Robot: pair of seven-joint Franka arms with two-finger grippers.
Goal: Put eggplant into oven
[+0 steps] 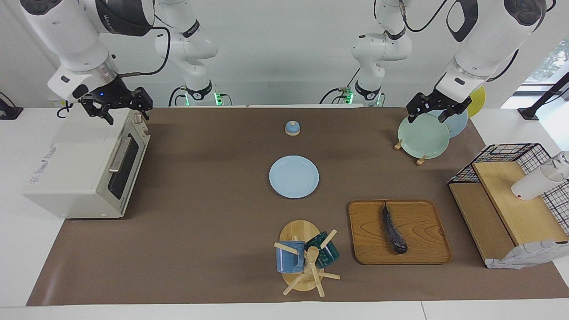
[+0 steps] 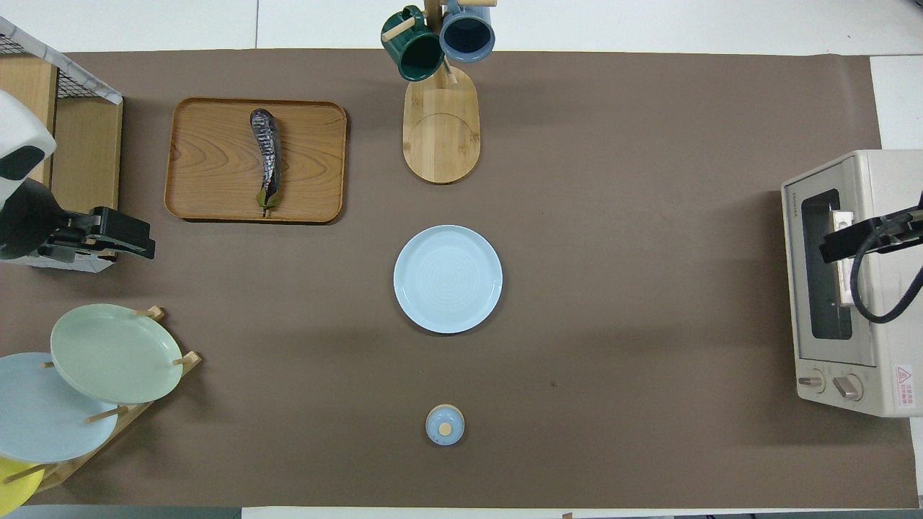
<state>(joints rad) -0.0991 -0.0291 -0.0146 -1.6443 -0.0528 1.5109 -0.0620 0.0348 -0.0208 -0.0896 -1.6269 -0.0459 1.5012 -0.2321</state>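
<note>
Next, the left gripper grabs the eggplant (image 2: 269, 198) by its middle to get it off the wooden tray for the oven (image 2: 887, 288).
The eggplant (image 1: 394, 230) (image 2: 265, 156), dark and glossy, lies on a wooden tray (image 1: 422, 249) (image 2: 209, 166) toward the left arm's end of the table, with nothing touching it. The cream-white oven (image 1: 75, 178) (image 2: 887, 288) stands at the right arm's end with its dark glass door shut. My right gripper (image 1: 124, 111) (image 2: 865, 234) hangs open and empty over the oven's top. My left gripper (image 1: 438, 111) (image 2: 115, 234) hangs open and empty over the plate rack (image 1: 422, 135), well apart from the tray.
A light blue plate (image 1: 294, 176) lies mid-table, with a small blue lid (image 1: 292, 128) nearer the robots. A mug tree (image 1: 306, 258) with two mugs stands beside the tray. A black wire basket (image 1: 506, 200) with wooden shelves and a white cup (image 1: 533, 182) sits at the left arm's end.
</note>
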